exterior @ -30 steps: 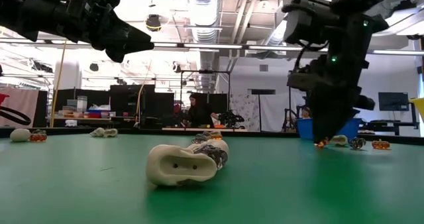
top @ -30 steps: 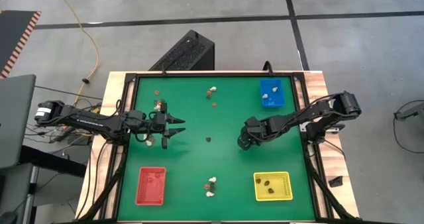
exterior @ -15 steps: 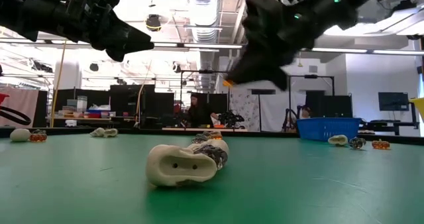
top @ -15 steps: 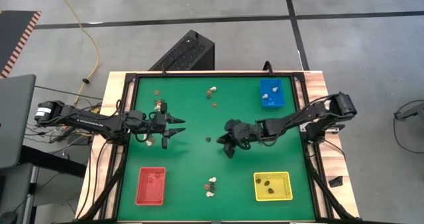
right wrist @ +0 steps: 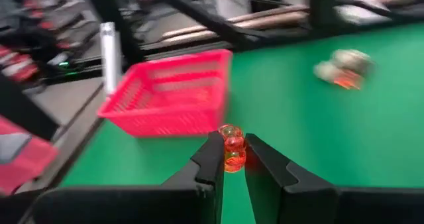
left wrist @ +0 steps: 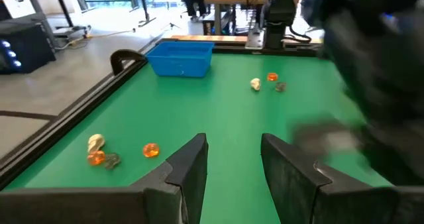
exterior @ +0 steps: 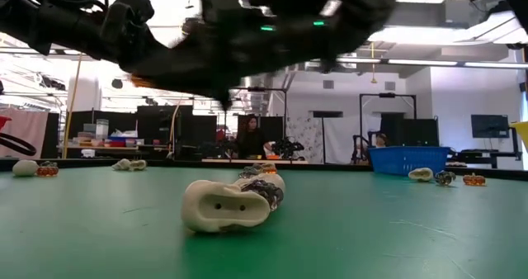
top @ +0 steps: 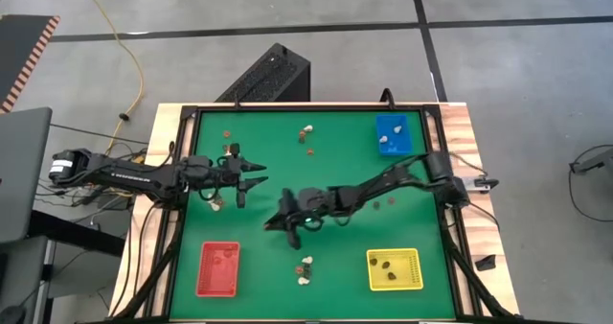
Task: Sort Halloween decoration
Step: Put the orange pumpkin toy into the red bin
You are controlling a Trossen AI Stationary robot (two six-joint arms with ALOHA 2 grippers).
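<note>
The orange trinket [right wrist: 233,151] hangs short of the red tray's rim. My right gripper should move the trinket over the tray before opening.
My right gripper [top: 283,223] hangs above the green mat's middle, left of centre, shut on a small orange trinket [right wrist: 232,151]. Ahead of it in the right wrist view stands the red tray [right wrist: 169,95], with a small cluster of trinkets [right wrist: 341,68] off to one side. My left gripper [top: 251,178] waits open near the table's left edge, above bare mat [left wrist: 232,164]. A whitish trinket [exterior: 227,205] lies on the mat close to the low camera. Other tiny cream, orange and dark pieces are scattered about [top: 306,130] [top: 306,269] [left wrist: 151,150]. My right gripper pinches the orange trinket [right wrist: 232,152] between its two fingertips [right wrist: 213,159]. The trinket is lifted clear of the mat and sticks out a little past the fingertips.
The red tray [top: 217,268] sits at the near left, the yellow tray [top: 394,268] at the near right and the blue tray [top: 392,134] at the far right. Black rails frame the mat. In the low view, people and desks show in the room beyond the table.
My right gripper has lifted from the mat at the table's right middle with the orange trinket and swept fast toward the left and near edges, stretching across the centre. My left gripper has shifted a little toward the far edge.
</note>
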